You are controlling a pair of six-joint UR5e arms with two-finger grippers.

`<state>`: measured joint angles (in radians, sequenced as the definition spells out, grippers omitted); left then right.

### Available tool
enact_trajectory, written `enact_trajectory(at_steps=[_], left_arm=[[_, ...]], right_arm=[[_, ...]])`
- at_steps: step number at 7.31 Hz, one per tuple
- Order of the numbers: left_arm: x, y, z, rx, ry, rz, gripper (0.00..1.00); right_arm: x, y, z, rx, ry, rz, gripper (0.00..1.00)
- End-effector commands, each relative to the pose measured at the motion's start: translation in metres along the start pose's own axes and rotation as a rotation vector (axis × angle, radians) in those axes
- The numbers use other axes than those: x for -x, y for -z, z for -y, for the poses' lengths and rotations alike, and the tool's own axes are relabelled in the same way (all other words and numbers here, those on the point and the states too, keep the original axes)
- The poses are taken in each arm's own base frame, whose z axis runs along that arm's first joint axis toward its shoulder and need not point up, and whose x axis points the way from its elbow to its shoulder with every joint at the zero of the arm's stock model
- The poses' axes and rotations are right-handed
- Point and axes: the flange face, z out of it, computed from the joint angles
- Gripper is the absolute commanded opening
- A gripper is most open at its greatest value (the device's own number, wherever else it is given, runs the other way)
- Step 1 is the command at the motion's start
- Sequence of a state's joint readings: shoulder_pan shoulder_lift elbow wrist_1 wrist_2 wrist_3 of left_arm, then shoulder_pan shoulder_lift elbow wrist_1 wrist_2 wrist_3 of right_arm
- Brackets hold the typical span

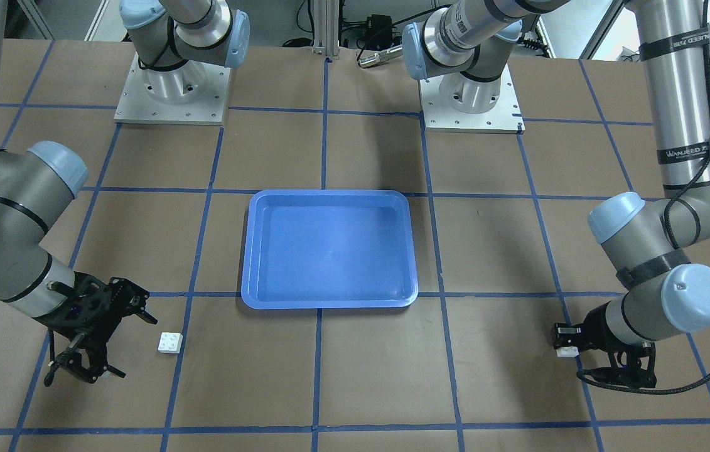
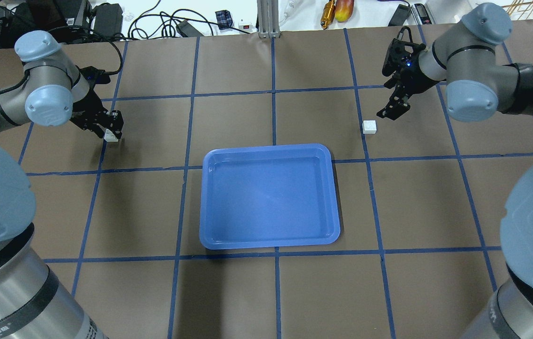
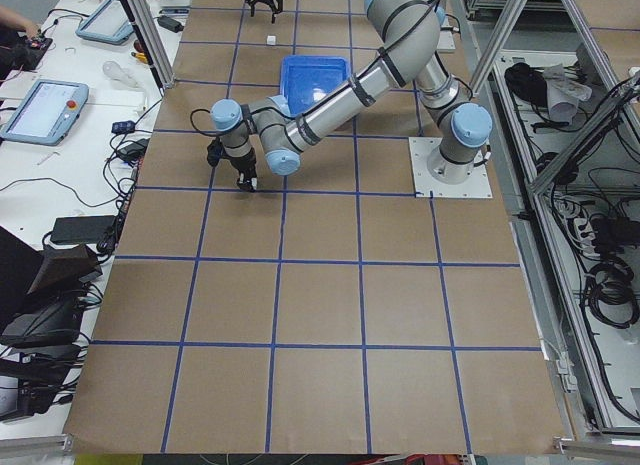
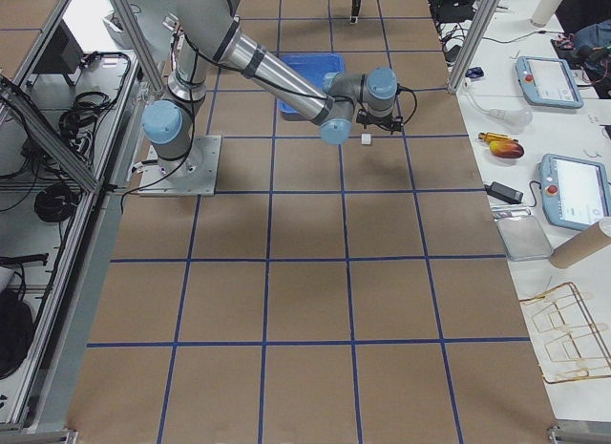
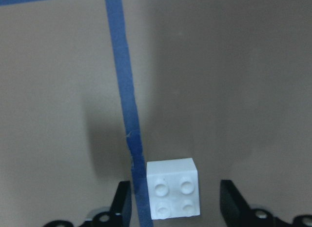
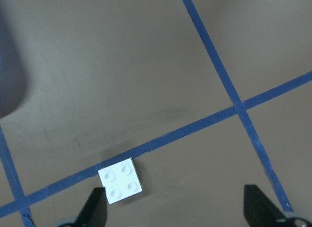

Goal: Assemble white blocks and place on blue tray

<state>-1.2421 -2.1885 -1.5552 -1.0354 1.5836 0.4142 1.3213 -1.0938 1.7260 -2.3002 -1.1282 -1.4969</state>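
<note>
My left gripper is to grab the white block (image 5: 174,195) by two opposite smooth sides, as its open fingers already stand to either side of the white block and only need to close.
The blue tray (image 2: 266,149) lies empty in the middle of the table, also in the front view (image 1: 329,199). One white block (image 2: 112,137) sits on the table by a blue tape line. My left gripper (image 2: 113,128) is low over it. In the left wrist view the fingers (image 5: 233,202) stand on either side of this block (image 5: 174,195) with gaps, so the gripper is open. The other white block (image 2: 369,127) lies on the table near my right gripper (image 2: 392,111), which is open and empty above the table. In the right wrist view this block (image 6: 121,180) lies just ahead of the left finger (image 6: 95,210).
Blue tape lines divide the brown table into squares. The two arm base plates (image 1: 172,94) (image 1: 471,100) stand behind the tray. Cables and tools (image 2: 337,9) lie beyond the table's far edge.
</note>
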Motion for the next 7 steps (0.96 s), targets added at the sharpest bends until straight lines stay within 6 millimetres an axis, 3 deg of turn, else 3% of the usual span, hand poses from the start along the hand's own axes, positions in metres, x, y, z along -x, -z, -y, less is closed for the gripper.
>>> enact_trajectory(at_steps=[1,3,4,6,7], left_arm=[[0.001,0.002,0.001,-0.007,0.012,-0.008,0.11],[-0.004,0.023,-0.003,-0.017,0.039,-0.007,0.10],[-0.025,0.038,-0.009,0.004,0.090,-0.070,0.10],[-0.095,0.075,-0.026,0.003,0.103,-0.119,0.08],[-0.151,0.082,-0.036,0.010,0.148,-0.107,0.07]], right_arm=[[0.009,-0.012,-0.027,-0.094,0.188,0.037,0.93],[0.020,-0.024,-0.035,-0.107,0.176,0.146,1.00],[0.021,-0.032,-0.040,-0.112,0.213,0.167,1.00],[0.016,-0.057,-0.051,-0.125,0.253,0.195,1.00],[0.008,-0.052,-0.047,-0.125,0.254,0.194,0.99]])
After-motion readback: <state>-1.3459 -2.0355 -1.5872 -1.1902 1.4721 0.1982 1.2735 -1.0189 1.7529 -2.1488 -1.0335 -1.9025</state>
